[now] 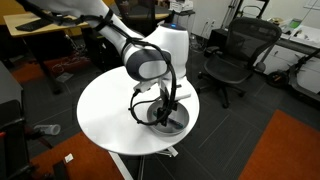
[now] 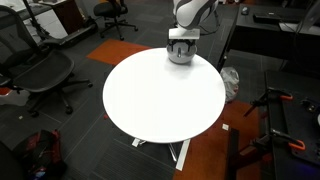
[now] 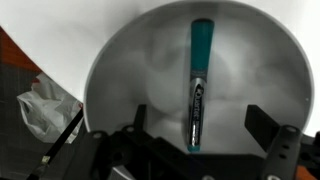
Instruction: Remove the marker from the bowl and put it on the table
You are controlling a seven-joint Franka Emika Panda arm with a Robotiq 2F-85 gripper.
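The marker lies small on the bottom of the bowl, below my fingers. It isn't time to close yet: my gripper needs to go down to the marker first, then close on it.
The teal marker [image 3: 198, 70] lies inside the silver-grey bowl [image 3: 125, 70], its darker end toward me. The bowl stands near the edge of the round white table [image 1: 110, 110], and shows in both exterior views [image 1: 170, 124] [image 2: 180, 57]. My gripper [image 3: 198, 128] hangs straight over the bowl, open, with one finger on each side of the marker's near end and not touching it. In both exterior views the gripper [image 1: 165, 103] [image 2: 180, 43] hides part of the bowl, and the marker can be made out in the first.
Black office chairs [image 1: 235, 55] [image 2: 35, 65] stand around the table [image 2: 160, 100]. A plastic bag [image 3: 40, 110] lies on the floor beside the table's edge near the bowl. Desks [image 1: 45, 25] stand at the back. Orange carpet [image 1: 285, 150] covers part of the floor.
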